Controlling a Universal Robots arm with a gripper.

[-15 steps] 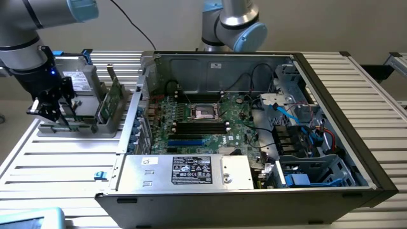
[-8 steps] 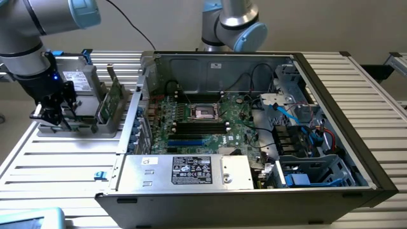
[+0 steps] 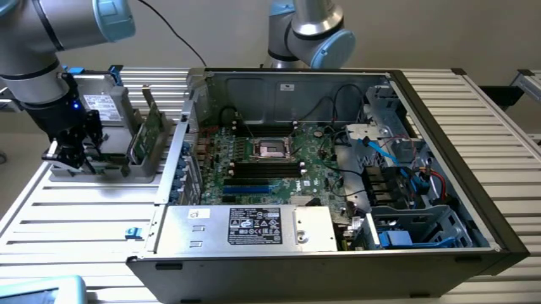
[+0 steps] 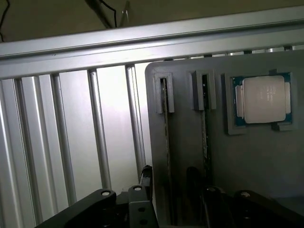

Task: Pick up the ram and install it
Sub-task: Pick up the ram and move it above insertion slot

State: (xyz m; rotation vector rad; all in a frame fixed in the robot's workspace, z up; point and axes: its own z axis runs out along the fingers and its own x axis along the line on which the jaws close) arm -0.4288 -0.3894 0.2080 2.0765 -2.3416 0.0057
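Note:
The end of the ram is held by the holder's slotted post, so the gripper will next grab the ram by its bare part near the middle to pick it up.
Two ram sticks stand edge-on in the slots of a grey holder [image 4: 185,142]: one ram [image 4: 165,142] nearer the holder's edge, the other ram [image 4: 204,137] beside it. My gripper [image 4: 169,190] is open, just above the holder. One dark fingertip [image 4: 146,176] is on each side of the first stick, and neither touches it. In the exterior view my gripper [image 3: 70,152] hangs over the holder [image 3: 101,171] at the exterior view's left, beside the open computer case [image 3: 338,253]. The motherboard's memory slots [image 3: 266,168] lie above and below the processor socket [image 3: 272,147].
A square silver processor chip [image 4: 264,99] sits in a recess of the holder. A taller green card [image 3: 146,136] stands upright in the holder toward the case. My arm's base [image 3: 308,31] rises behind the case. Cables and drive bays [image 3: 406,183] fill the case's right side.

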